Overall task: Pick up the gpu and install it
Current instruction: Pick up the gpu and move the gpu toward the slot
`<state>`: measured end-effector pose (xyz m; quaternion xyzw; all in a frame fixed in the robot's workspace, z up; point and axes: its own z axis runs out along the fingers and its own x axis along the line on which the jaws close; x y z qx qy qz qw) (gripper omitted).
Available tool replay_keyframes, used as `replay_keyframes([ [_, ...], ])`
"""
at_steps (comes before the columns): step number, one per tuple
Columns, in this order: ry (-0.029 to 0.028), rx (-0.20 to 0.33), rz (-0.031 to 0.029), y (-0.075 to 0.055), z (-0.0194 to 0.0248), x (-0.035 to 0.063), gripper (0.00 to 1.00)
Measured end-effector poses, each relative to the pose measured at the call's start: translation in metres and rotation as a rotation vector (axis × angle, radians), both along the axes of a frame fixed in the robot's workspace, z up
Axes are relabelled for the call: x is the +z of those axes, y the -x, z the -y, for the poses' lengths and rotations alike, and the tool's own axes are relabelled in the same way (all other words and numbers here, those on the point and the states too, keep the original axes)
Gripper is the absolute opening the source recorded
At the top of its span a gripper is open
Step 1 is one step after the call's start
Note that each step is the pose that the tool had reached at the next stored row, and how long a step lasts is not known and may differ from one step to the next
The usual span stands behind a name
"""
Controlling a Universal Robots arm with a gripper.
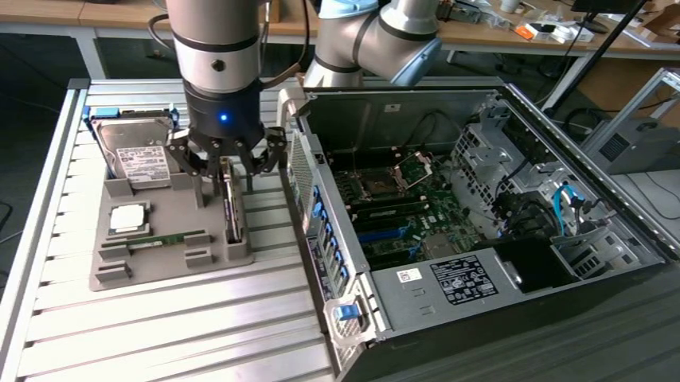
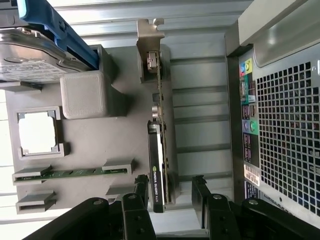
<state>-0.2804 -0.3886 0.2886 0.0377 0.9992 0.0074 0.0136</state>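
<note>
My gripper needs to go lower before it closes on the GPU, because in the wrist view my fingers stop above the GPU's top edge [image 2: 159,165], with its green logo [image 2: 154,169] showing, and would miss if they closed now.
The gpu [image 1: 231,208] stands on its long edge in a slot along one side of the grey holder [image 1: 159,267], its metal bracket at the far end. In the wrist view the gpu [image 2: 161,125] is a thin dark card with a green logo on its edge. My gripper [image 1: 226,169] hangs straight down over the card's near end. The gripper [image 2: 171,192] is open: one fingertip [image 2: 142,190] sits right beside the card, the other [image 2: 200,192] stands apart from it, and the card's end lies between them. The jaws are not pressed on the card.
The holder also carries a silver hard drive [image 1: 138,155], a square processor [image 1: 127,216] and a green RAM stick [image 1: 165,239]. The open computer case [image 1: 595,151] lies just to the exterior view's right, its motherboard [image 1: 393,215] exposed. The case's rear panel [image 2: 285,115] is close by.
</note>
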Motion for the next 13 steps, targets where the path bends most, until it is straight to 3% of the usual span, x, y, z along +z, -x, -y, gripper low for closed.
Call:
replay_keyframes([
  [10, 0.0011, 0.0, -0.0001, 0.002, -0.0104, -0.0065, 0.48],
  [13, 0.0014, 0.0, -0.0001, 0.002, -0.0157, -0.01, 0.48],
])
